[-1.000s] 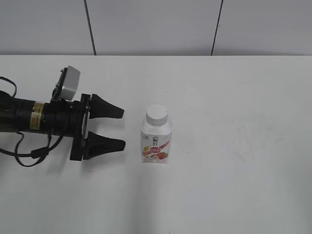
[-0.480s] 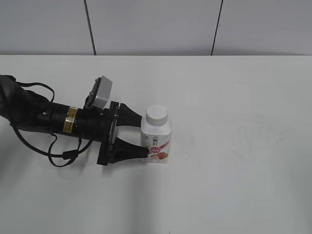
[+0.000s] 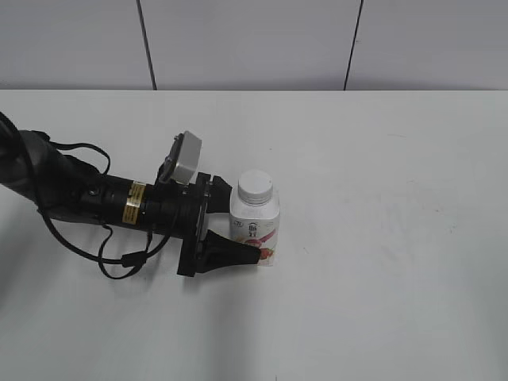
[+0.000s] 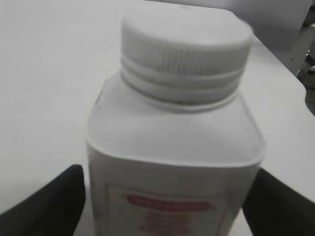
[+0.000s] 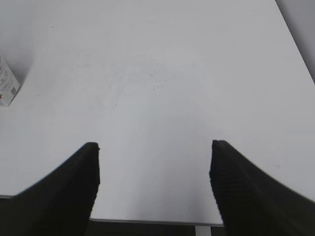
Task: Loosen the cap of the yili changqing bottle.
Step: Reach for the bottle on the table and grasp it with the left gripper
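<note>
I should grab the bottle by its lower body (image 3: 254, 234) (image 4: 172, 196) with my left gripper next. That will hold the bottle steady while its cap is loosened.
The yili changqing bottle (image 3: 255, 222) stands upright near the middle of the white table, with a pink-red label and its white ribbed cap (image 3: 256, 185) on the neck. My left gripper (image 3: 240, 225) lies low along the table, open, with one black finger on each side of the bottle's body. In the left wrist view the bottle (image 4: 172, 147) and cap (image 4: 184, 44) fill the frame between the fingers (image 4: 165, 196); a thin gap shows at the left finger. My right gripper (image 5: 155, 167) is open and empty, out of the exterior view; the bottle (image 5: 7, 84) shows at the right wrist view's left edge.
The white table (image 3: 381, 238) runs back to a grey panelled wall (image 3: 254, 40). The left arm's black body and cables (image 3: 87, 202) lie across the table's left side. The table's near edge (image 5: 147, 220) shows under the right gripper.
My left gripper has moved right along the table, from clear of the bottle to straddling its body. The bottle has stayed in place. The jaws remain open.
</note>
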### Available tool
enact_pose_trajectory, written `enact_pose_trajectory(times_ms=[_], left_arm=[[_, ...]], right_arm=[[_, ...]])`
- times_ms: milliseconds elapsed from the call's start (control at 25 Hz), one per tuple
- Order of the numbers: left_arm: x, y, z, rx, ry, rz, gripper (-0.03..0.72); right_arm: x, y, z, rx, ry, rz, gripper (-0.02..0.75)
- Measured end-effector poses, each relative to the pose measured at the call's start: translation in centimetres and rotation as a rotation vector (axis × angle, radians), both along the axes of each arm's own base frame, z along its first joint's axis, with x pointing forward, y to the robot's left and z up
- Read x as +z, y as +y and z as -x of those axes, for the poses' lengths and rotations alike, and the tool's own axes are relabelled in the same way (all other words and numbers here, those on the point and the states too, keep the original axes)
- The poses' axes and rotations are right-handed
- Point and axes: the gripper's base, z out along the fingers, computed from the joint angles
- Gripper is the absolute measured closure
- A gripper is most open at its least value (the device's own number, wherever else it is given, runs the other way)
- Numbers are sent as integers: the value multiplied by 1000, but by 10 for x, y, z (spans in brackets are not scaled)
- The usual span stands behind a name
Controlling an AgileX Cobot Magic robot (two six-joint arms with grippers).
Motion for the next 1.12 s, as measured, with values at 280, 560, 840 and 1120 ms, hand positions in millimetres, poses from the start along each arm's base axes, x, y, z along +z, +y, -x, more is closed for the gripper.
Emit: enact_pose_trajectory(times_ms=[280,560,840,1120], left_arm=[[-9,-4,3,-4,26,-2,105],[-8,-5,1,22,26,10,148],[-8,-5,1,25,22,13,253],[-7,-5,0,29,22,14,295]], right_arm=[[0,0,0,0,0,0,184],[0,0,0,0,0,0,184],[0,0,0,0,0,0,184],[0,0,0,0,0,0,184]])
